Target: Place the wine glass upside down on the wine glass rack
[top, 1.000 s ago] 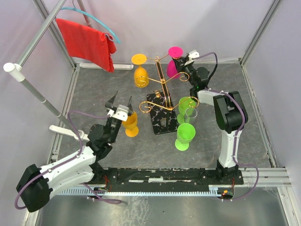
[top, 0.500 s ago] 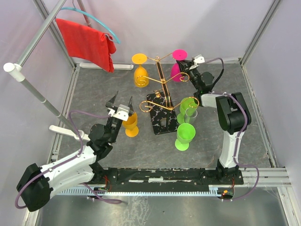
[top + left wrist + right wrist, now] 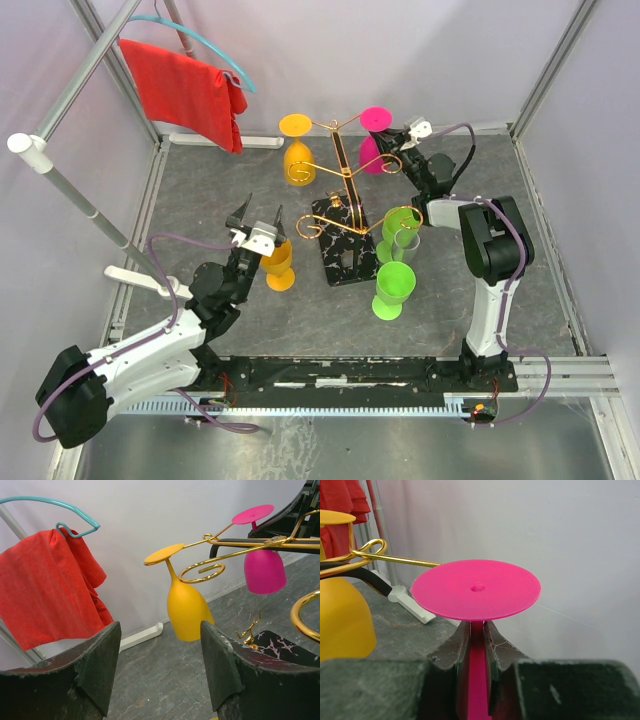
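Note:
The pink glass's (image 3: 374, 135) foot lies over the arm's end, so the glass would hang, and it is time to open my right gripper now.
The gold wire wine glass rack (image 3: 345, 165) stands on a black veined base (image 3: 340, 245) mid-table. My right gripper (image 3: 397, 142) is shut on the stem of a pink wine glass (image 3: 374, 135), held upside down at the rack's far right arm; its round foot (image 3: 476, 588) faces up above my fingertips (image 3: 454, 647). An orange glass (image 3: 298, 150) hangs upside down on the far left arm, also in the left wrist view (image 3: 184, 600). My left gripper (image 3: 259, 222) is open and empty, above another orange glass (image 3: 277, 262) standing on the table.
Two green glasses (image 3: 394, 285) and a clear glass (image 3: 405, 243) are by the rack's right side. A red cloth (image 3: 185, 92) hangs on a teal hanger at the back left. White poles (image 3: 70, 185) run along the left. Walls enclose the table.
My right gripper has carried the pink glass a little to the right and toward the front of the table. The left arm has not moved.

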Controlling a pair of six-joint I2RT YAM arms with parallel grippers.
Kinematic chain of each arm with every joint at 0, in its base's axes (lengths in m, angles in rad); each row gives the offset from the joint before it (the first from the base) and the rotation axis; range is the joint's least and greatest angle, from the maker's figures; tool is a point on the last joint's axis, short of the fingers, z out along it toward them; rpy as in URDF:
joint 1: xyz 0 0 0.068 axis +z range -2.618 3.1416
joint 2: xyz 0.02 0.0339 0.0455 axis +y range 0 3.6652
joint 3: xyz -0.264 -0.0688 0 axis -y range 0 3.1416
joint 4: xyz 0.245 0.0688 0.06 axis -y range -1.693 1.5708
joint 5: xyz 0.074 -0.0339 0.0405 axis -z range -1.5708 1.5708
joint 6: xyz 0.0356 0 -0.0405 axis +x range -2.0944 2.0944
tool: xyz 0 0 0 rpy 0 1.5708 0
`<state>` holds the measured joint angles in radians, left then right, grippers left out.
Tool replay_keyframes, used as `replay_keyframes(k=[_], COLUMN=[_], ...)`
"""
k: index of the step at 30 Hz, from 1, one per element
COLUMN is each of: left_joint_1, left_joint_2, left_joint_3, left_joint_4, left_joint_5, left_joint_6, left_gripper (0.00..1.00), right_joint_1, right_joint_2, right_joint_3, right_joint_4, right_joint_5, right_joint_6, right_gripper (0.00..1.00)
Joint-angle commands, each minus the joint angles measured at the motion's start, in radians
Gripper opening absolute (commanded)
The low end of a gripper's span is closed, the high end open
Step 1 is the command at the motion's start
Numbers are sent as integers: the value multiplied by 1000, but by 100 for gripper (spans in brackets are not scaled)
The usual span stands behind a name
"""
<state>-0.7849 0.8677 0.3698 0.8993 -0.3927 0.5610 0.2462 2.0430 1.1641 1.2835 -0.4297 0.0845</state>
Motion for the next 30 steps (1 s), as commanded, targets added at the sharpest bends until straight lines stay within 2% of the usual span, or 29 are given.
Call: replay_keyframes(k=[1,8,13,22,30], left_joint_1=[6,6,7,7,8], left_joint_2=[-4,-1,-2,-12,-39], left_joint_3=[7,9,8,9,12], left_joint_4=[41,41,41,37,21], left_joint_5=[-24,-26,-28,-34,-37], left_joint_6=[-19,-25,-31,-33,-60], left_gripper=[72,73,74,75,77], right_joint_1=[22,22,22,18,6], right_joint_2=[-1,-54,-85,-139,-247], right_joint_3=[7,-30,-40,-56,-139], right_joint_4=[55,-4,-59,-121,-188], right_joint_5=[-59,-27,-12,8,8], right_joint_6=[-20,-55,-84,-104,-140], right_gripper=[1,18,34,44,56])
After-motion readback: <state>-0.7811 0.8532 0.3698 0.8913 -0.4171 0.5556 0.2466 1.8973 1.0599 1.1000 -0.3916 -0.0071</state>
